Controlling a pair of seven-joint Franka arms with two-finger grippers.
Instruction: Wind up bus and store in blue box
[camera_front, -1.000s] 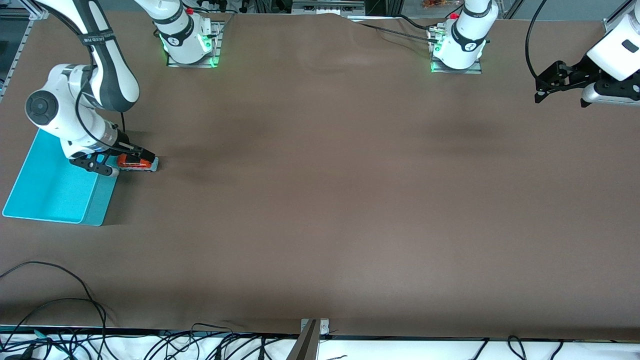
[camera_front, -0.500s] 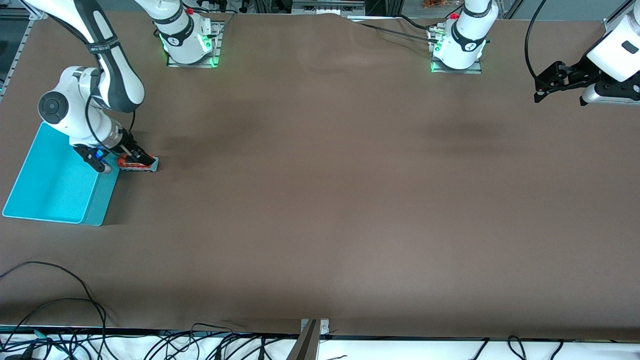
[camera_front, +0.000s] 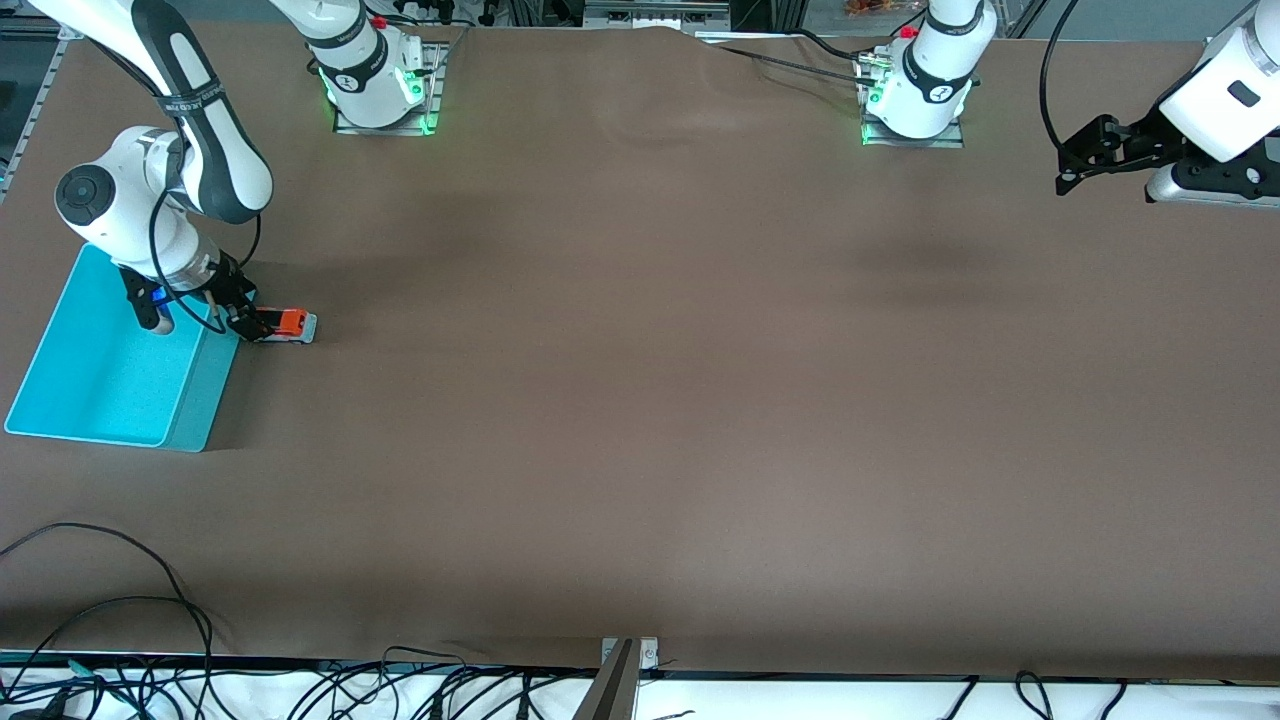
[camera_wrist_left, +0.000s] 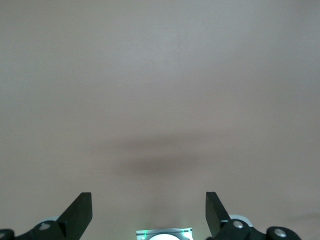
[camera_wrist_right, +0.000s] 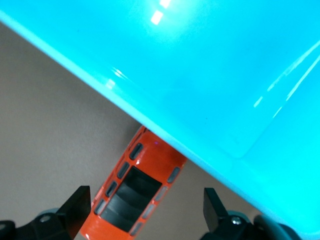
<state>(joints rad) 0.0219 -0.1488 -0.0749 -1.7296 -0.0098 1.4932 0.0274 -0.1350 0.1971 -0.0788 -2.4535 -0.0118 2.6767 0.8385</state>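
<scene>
The robot's right gripper isn't ready to close on the orange bus yet and needs to go lower first. Its fingers are above the bus's dark roof in the right wrist view.
The bus (camera_front: 290, 324), a tiny orange-red van with a dark roof, stands on its wheels on the brown table. It sits right beside the wall of the blue box (camera_front: 205, 392) that faces the table's middle. My right gripper (camera_front: 204, 322) hangs low and open over that wall and the bus's end. In the right wrist view the bus (camera_wrist_right: 137, 192) lies between the spread fingers of the right gripper (camera_wrist_right: 147, 201), untouched. The box's cyan rim (camera_wrist_right: 150, 125) hides its other end. My left gripper (camera_front: 1105, 188) waits open, raised over the left arm's end of the table; the same left gripper (camera_wrist_left: 149, 206) holds nothing.
The table is covered by a plain brown mat (camera_front: 640, 400). Both arm bases (camera_front: 375, 90) (camera_front: 915, 95) stand along the edge farthest from the front camera. Loose cables (camera_front: 120, 640) lie off the nearest edge.
My right gripper has swung and shifted from over the bus toward the blue box, uncovering the bus's orange end. The bus has not moved. The left gripper drifted slightly toward its base.
</scene>
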